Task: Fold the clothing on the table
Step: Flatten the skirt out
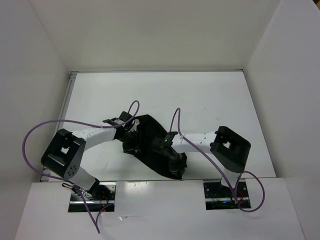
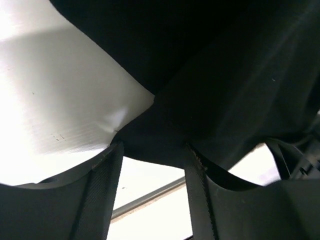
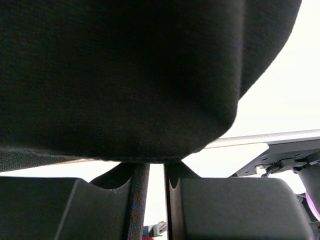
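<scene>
My right gripper will next grab the clothing (image 1: 148,125) by its hem at the clothing's near end (image 1: 177,175) to stretch it open. Then I will lay the clothing flat for folding.
The clothing (image 1: 148,125) is a black garment bunched in a narrow heap in the middle of the white table (image 1: 210,100), running towards the near edge. My left gripper (image 1: 131,143) is at its left side. In the left wrist view the left gripper (image 2: 153,147) stands open, its fingers (image 2: 100,190) wide apart, with a fold of the clothing (image 2: 225,75) at the tips. My right gripper (image 1: 176,162) is over the near end. In the right wrist view the right gripper (image 3: 156,166) is open by a narrow gap, and the hem of the clothing (image 3: 125,75) lies at its tips.
White walls (image 1: 30,75) close in the table on three sides. Purple cables (image 1: 40,130) loop off both arms. A metal rail (image 3: 270,137) runs along the table's near edge. Bare table (image 2: 50,100) lies left of the garment.
</scene>
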### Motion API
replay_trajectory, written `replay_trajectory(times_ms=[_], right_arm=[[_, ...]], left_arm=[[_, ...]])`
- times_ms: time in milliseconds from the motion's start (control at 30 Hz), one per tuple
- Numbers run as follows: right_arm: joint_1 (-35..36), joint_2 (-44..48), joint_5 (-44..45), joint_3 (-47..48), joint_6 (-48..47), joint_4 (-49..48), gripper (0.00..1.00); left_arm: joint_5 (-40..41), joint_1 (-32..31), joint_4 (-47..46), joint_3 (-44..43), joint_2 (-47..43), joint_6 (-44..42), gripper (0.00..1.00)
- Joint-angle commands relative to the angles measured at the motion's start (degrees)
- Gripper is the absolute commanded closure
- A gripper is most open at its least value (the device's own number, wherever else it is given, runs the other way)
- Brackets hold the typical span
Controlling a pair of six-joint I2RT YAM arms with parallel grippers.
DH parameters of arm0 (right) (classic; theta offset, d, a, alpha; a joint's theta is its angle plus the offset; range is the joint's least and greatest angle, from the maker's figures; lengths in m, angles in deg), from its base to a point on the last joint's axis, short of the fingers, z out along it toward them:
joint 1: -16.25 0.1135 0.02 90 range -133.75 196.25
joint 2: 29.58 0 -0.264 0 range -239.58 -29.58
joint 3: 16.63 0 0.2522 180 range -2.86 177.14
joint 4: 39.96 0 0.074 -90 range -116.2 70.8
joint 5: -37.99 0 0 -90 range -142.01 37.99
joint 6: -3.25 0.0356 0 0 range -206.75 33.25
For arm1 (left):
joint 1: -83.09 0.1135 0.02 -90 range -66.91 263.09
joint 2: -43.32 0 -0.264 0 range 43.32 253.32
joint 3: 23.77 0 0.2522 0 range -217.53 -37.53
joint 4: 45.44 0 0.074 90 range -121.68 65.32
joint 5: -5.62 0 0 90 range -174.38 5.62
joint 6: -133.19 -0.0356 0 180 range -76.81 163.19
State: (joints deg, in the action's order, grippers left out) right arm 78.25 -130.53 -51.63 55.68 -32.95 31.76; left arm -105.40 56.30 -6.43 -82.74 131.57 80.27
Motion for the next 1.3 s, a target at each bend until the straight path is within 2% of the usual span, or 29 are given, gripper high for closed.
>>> replay_trajectory(times_ms=[0,133,233,333,500,600,767,833,933,1000,1133,1167,1233,1267], right_arm=[[-1.0,3.38,2.69,0.61,2.62,1.99,0.8],[-1.0,5.58,2.69,-1.41,3.67,1.99,0.8],[-1.53,5.58,2.69,-1.94,3.68,1.46,0.8],[-1.53,6.11,2.69,-1.94,4.21,1.46,0.8],[-1.53,6.64,3.22,-2.47,4.21,0.93,0.78],[-2.06,6.64,3.22,-3.0,4.21,0.41,0.78],[-3.11,6.64,3.22,-3.52,3.59,-0.12,0.68],[-3.11,6.64,3.22,-3.52,3.59,-0.73,0.67],[-3.73,6.64,2.7,-4.75,3.06,-1.79,0.58],[-4.25,6.64,2.69,-5.98,3.06,-2.32,0.58],[-4.78,6.64,2.08,-7.03,3.06,-3.98,0.58],[-4.78,6.64,1.56,-7.04,3.06,-3.99,0.58],[-4.78,6.64,1.03,-8.27,3.06,-6.0,0.6],[-5.39,6.64,0.5,-8.27,3.06,-6.71,0.62]], left_arm=[[4.57,-0.72,0.14,0.12,-0.61,2.38,0.43],[5.63,-0.72,0.14,0.12,-1.15,2.91,0.52],[7.39,-1.95,0.67,0.65,-0.36,3.44,0.52],[10.72,-3.09,2.6,0.65,0.26,4.58,0.48],[14.95,-3.1,6.47,-1.98,-5.53,6.33,0.36],[16.27,-3.1,7.18,-2.51,-6.68,6.87,0.34],[16.8,-3.1,7.01,-2.51,-4.84,6.87,0.34],[16.27,-3.1,6.38,-1.9,-3.7,6.87,0.34],[15.65,-3.1,5.15,-0.76,-2.29,6.87,0.34],[14.96,-3.1,3.14,0.03,-0.72,6.87,0.34],[13.54,-3.1,0.15,2.84,0.7,6.87,0.46],[12.76,-3.1,-0.46,2.85,1.31,6.87,0.59],[12.05,-3.62,-1.87,3.38,2.02,7.39,0.69],[11.35,-3.62,-2.57,3.38,2.71,7.39,0.78]])
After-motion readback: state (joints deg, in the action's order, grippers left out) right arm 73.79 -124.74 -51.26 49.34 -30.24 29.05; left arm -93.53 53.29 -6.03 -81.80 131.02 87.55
